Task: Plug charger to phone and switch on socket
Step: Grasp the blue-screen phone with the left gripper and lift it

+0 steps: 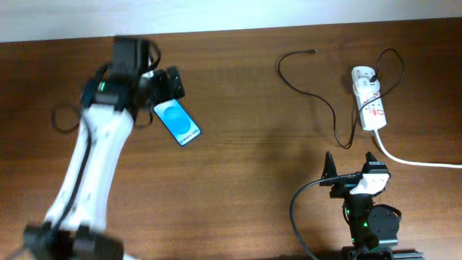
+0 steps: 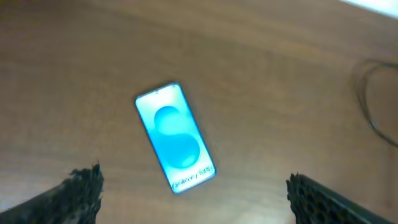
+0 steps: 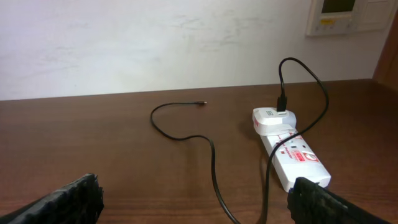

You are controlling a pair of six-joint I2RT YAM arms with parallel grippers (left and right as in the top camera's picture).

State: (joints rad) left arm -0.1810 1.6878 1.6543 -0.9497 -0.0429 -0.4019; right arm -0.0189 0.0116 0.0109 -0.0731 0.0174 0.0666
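I will grab the phone (image 1: 177, 121) with my left gripper across its long side edges, so the lettered end stays free for my right gripper.
The phone (image 1: 177, 121) lies flat on the brown table at the left, blue screen up; it also shows in the left wrist view (image 2: 175, 137). My left gripper (image 1: 164, 85) hovers well above and behind it, open and empty, its fingers wide apart in the left wrist view (image 2: 194, 193). The charger cable (image 1: 312, 92) snakes across the right half, its free tip (image 1: 313, 51) at the back; its plug sits in the socket (image 1: 368, 97). The right wrist view shows the cable (image 3: 186, 135) and the socket (image 3: 292, 152). My right gripper (image 1: 351, 167) is open and empty at the front right (image 3: 194, 196).
A thick white cord (image 1: 411, 160) runs from the socket toward the right edge. A black loop of arm wiring (image 1: 65, 118) lies left of the left arm. A white wall (image 3: 155, 37) stands behind the table.
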